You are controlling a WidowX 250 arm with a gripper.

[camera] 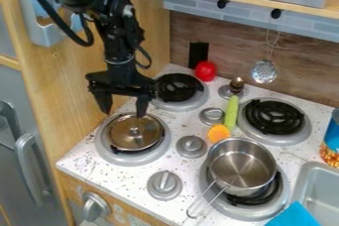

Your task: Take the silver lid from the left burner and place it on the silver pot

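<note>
My gripper grabs the small centre knob of the round metal lid (136,133) next, to lift the lid off the burner.
The black gripper (124,112) hangs from the upper left over the front left burner, its two fingers spread apart with nothing between them. Just below it, a round metal lid (136,133) with a small centre knob lies on that burner. One fingertip is close to the lid's upper edge; whether they touch I cannot tell. A steel saucepan (241,165) stands on the front right burner, its wire handle pointing to the lower left.
Between the burners lie a green vegetable (231,112) and an orange item (218,133). A red tomato-like item (205,71) is at the back wall. Knobs (191,146) rise from the stovetop. A ladle (264,71) hangs behind; the sink (315,185) and blue cloth (296,216) are right.
</note>
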